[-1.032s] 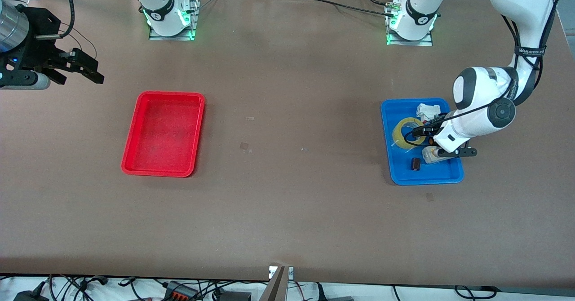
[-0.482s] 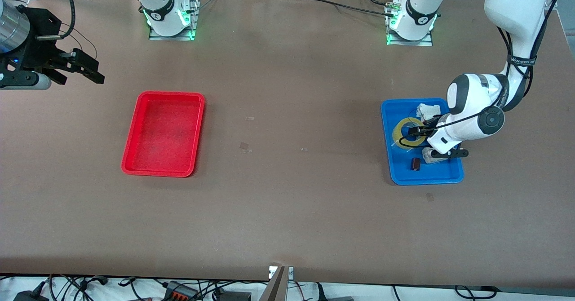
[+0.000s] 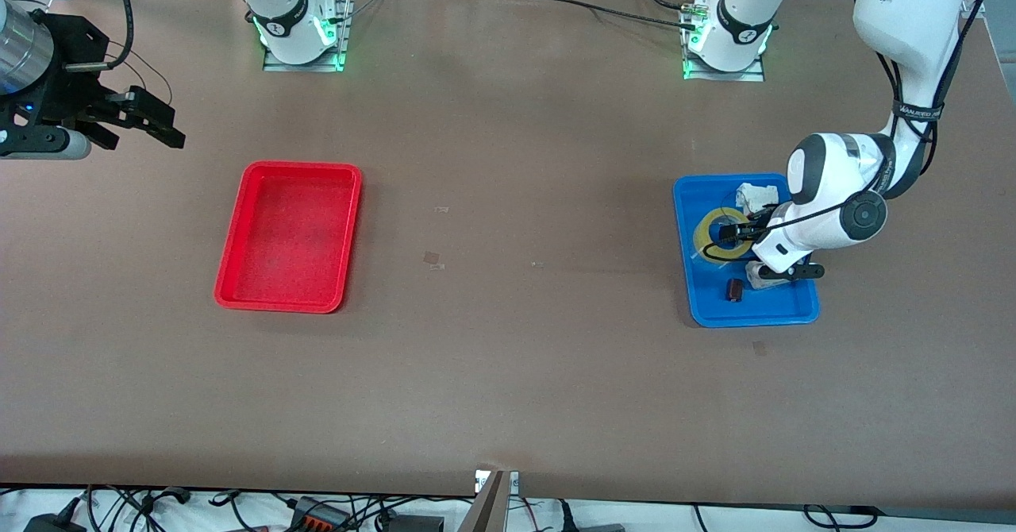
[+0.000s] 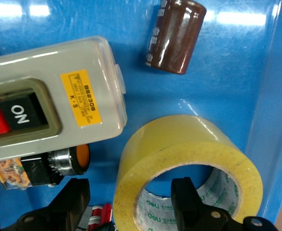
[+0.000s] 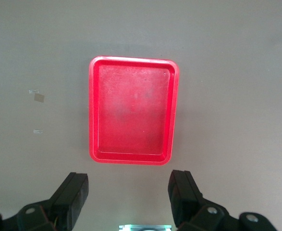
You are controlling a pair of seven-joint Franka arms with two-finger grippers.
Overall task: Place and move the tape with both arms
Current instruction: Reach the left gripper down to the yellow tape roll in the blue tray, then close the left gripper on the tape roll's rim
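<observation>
My left gripper should close now. Its fingers are around the tape's side (image 4: 128, 192), beside its grey core (image 4: 224, 190), so they would hold the tape.
The yellow tape (image 3: 702, 235) lies flat in the blue tray (image 3: 709, 311) at the left arm's end of the table. My left gripper (image 3: 735, 233) is low over it and open. In the left wrist view (image 4: 131, 202) one finger (image 4: 77, 198) stands outside the tape (image 4: 179, 139) and the other (image 4: 186, 198) stands inside its hole, so they straddle the ring's wall. My right gripper (image 3: 151, 123) waits open and empty, high over the table's right-arm end. Its wrist view (image 5: 128, 197) looks down on the red tray (image 5: 131, 110).
A white-grey switch box (image 4: 49, 96) and a brown cylinder (image 4: 174, 36) lie beside the tape on the blue tray's floor (image 4: 227, 62). The cylinder also shows in the front view (image 3: 734, 289), with a white part (image 3: 756, 195) in the same tray. The red tray (image 3: 290, 234) holds nothing.
My left arm has come lower and shifted slightly toward the right arm's end, bringing its gripper down onto the tape's ring. The tape and the right arm have not moved.
</observation>
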